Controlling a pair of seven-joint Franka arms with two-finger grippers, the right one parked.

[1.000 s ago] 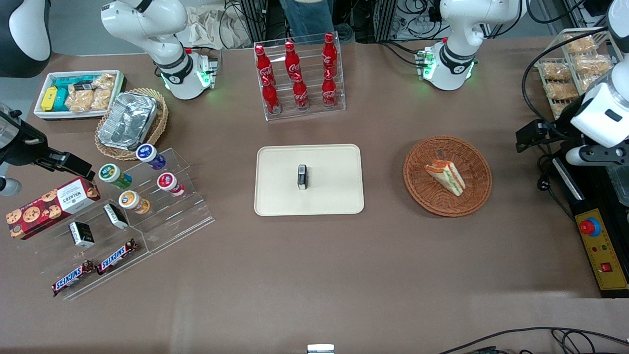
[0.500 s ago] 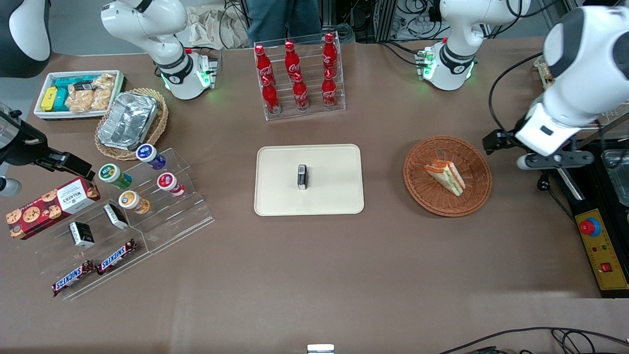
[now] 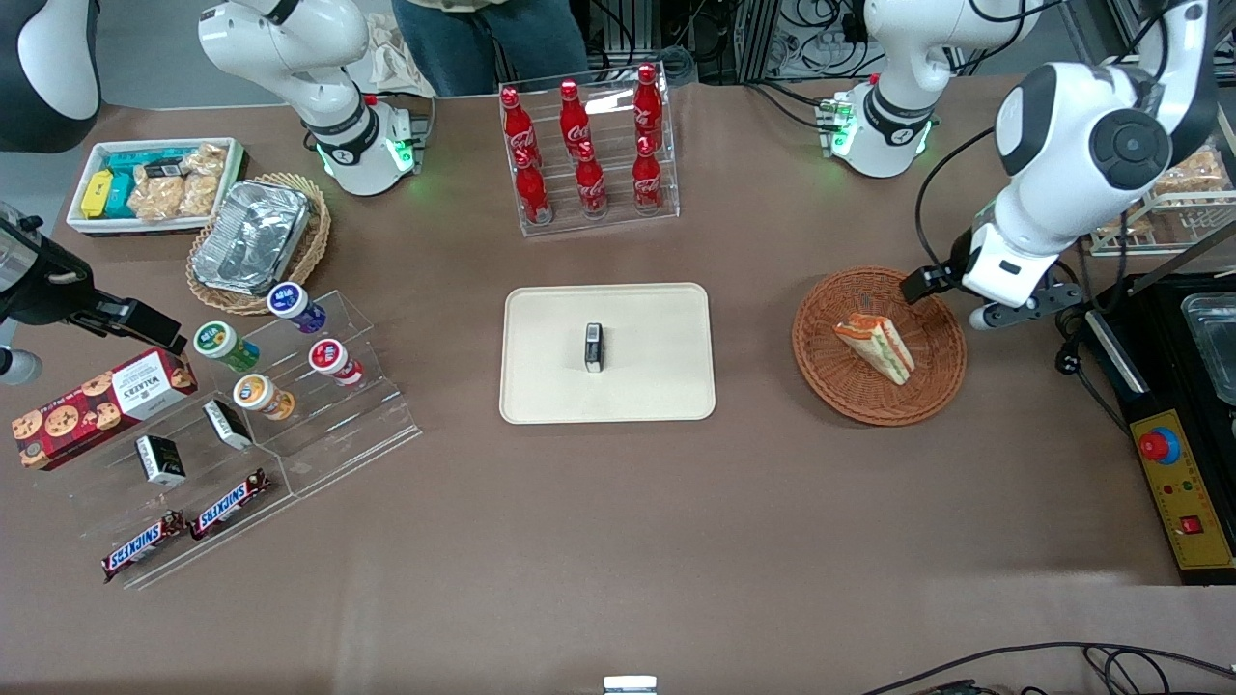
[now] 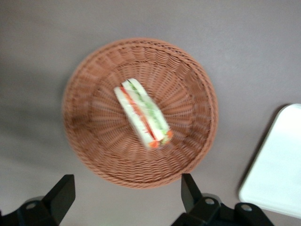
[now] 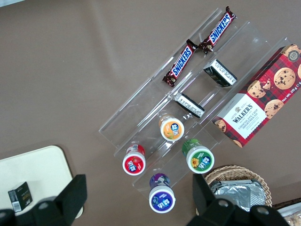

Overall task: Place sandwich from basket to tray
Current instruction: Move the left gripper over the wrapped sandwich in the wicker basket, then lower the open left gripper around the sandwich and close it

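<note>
Next, my left gripper grabs the sandwich by its orange-tipped end. Then the sandwich goes onto the cream tray.
The sandwich, a pale wedge with orange, green and red layers, lies in the round reddish-brown basket toward the working arm's end of the table. It also shows in the left wrist view, in the middle of the basket. My left gripper hangs above the basket's rim on the working arm's side, open and empty. The cream tray lies mid-table beside the basket, and a corner of it shows in the wrist view.
A small dark box stands on the tray. A clear rack of red bottles stands farther from the camera. A black control box and a wire rack of bagged pastries are by the working arm. A clear snack stand is at the parked arm's end.
My left arm has swung in from the table's end toward the basket, and the gripper now hangs over its rim. The sandwich and basket have not moved.
</note>
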